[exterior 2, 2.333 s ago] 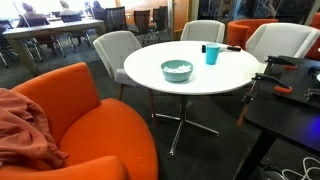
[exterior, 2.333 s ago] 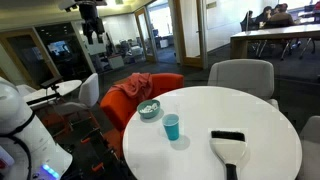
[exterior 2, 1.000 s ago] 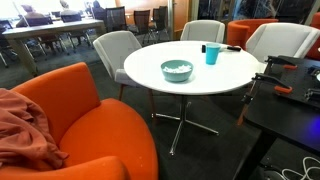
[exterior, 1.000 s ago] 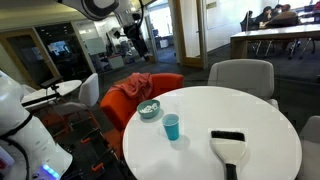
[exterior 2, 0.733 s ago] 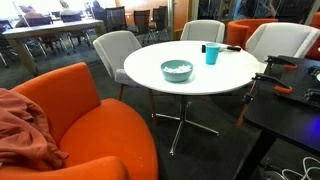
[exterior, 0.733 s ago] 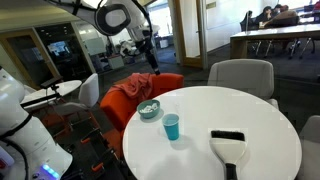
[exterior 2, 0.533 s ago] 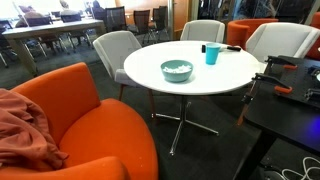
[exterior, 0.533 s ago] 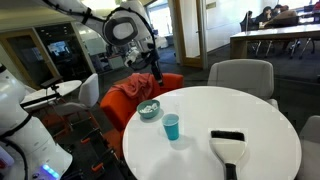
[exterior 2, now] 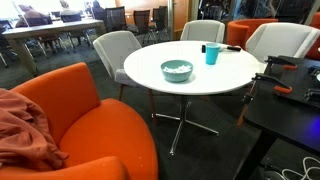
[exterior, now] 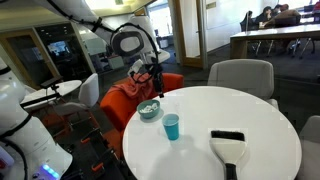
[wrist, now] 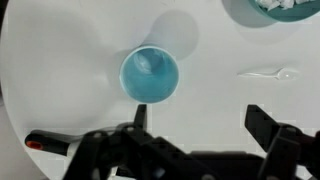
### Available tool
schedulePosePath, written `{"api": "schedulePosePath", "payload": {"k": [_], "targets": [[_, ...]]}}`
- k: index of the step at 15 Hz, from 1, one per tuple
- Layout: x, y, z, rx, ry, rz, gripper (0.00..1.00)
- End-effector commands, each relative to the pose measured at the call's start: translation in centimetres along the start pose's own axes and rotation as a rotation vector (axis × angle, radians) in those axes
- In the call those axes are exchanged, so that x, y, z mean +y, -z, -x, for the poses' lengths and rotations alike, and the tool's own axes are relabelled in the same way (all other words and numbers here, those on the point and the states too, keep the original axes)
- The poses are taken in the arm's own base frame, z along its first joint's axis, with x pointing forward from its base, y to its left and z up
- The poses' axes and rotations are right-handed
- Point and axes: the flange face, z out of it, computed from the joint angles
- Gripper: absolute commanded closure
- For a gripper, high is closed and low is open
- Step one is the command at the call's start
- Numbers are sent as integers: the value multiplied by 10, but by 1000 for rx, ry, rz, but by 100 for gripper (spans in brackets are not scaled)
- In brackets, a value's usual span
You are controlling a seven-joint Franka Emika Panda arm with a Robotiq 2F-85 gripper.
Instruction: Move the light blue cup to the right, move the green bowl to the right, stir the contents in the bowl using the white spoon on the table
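Note:
The gripper reaches the light blue cup next and grabs the cup's rim from above, one fingertip inside, which leaves the cup's base free to set upright.
The light blue cup (exterior: 171, 126) stands upright and empty on the white round table (exterior: 250, 110), with the green bowl (exterior: 149, 109) of white lumps (exterior: 149, 106) just behind it. Both also show in an exterior view, the bowl (exterior 2: 177, 70) and the cup (exterior 2: 212, 54). In the wrist view the cup (wrist: 150, 74) is seen from above, the bowl (wrist: 275, 10) at the top right edge, and the white spoon (wrist: 268, 73) lies flat to the right of the cup. My gripper (wrist: 200, 125) is open and empty, high above the table beside the cup.
A white brush with black bristles (exterior: 228, 141) lies on the table's near side. Its dark handle with a red tip (wrist: 48, 142) lies left of the cup. Orange armchairs (exterior 2: 90, 120) and grey chairs (exterior: 240, 75) ring the table. A desk edge (exterior 2: 290, 110) stands nearby.
The arm has swung down from high at the back toward the table and now hangs over the bowl and cup. The cup, bowl and spoon have not moved.

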Motion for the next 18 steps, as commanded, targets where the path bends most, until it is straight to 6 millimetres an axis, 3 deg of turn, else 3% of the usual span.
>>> {"api": "schedulePosePath", "payload": {"k": [1, 17, 18], "targets": [[-4, -7, -8, -2, -66, 6, 0], [-2, -144, -50, -62, -292, -6, 0], [-1, -149, -51, -61, -290, 2, 25]]}}
